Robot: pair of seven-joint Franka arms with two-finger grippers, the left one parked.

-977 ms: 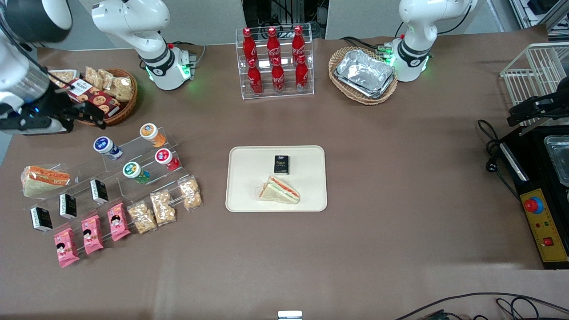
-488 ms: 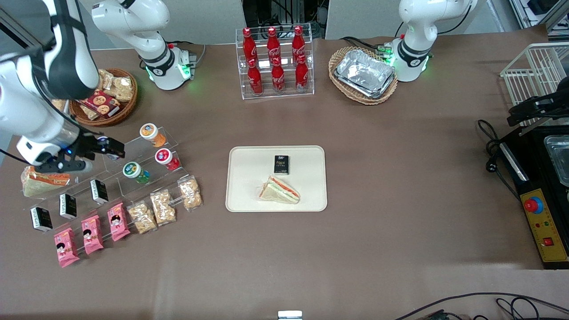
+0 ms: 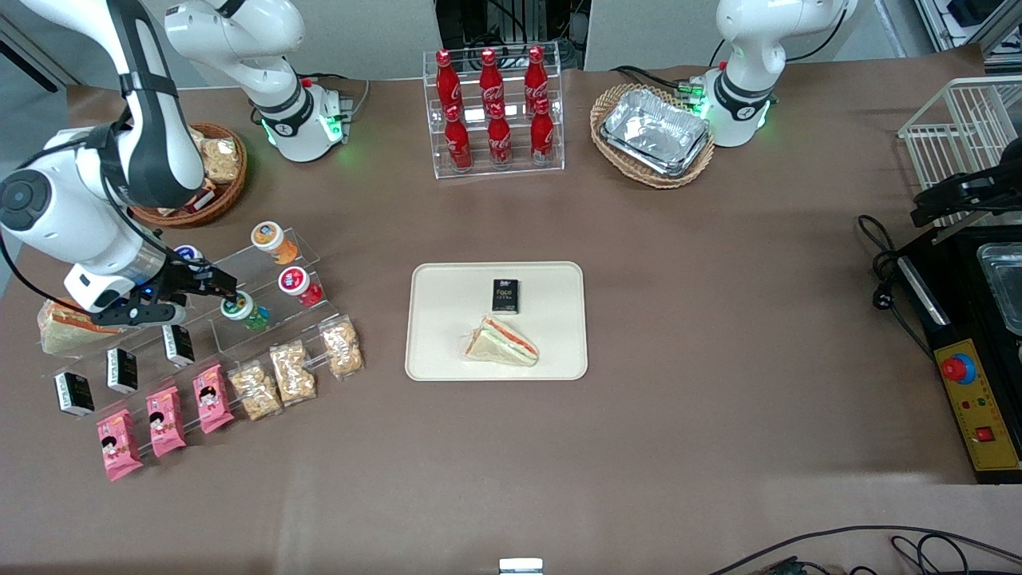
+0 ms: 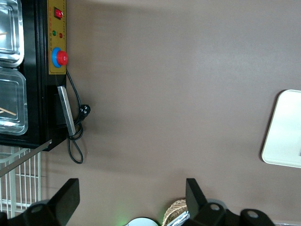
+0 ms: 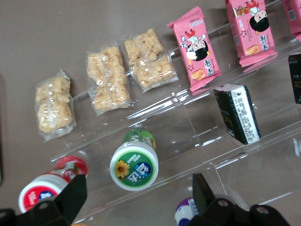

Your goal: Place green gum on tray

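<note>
My right gripper grabs the green gum by its white-rimmed cap (image 3: 236, 305) (image 5: 134, 169) next, to place the gum on the tray.
The green gum (image 3: 239, 307), with a green body and a white-rimmed cap with a green label, lies on a clear stepped stand (image 3: 200, 323) toward the working arm's end of the table. It also shows in the right wrist view (image 5: 134, 165). My right gripper (image 3: 217, 286) is open and empty just above the stand. Its fingertips (image 5: 75, 192) straddle empty space close beside the gum's cap, without touching it. The cream tray (image 3: 435, 351) lies mid-table and holds a black box (image 3: 505, 295) and a sandwich (image 3: 503, 342). The tray's edge shows in the left wrist view (image 4: 284, 134).
On the stand are a red gum (image 3: 297, 284), an orange gum (image 3: 271, 239), a blue gum (image 3: 188, 253) half hidden by my arm, black cartons (image 3: 177, 344), snack bags (image 3: 293, 372), pink packs (image 3: 164, 421) and a wrapped sandwich (image 3: 60, 334). A snack basket (image 3: 219, 172) stands farther from the camera.
My right arm has swung from over the snack basket toward the front camera. The open gripper now hangs over the stand beside the green gum. The gum has not moved.
</note>
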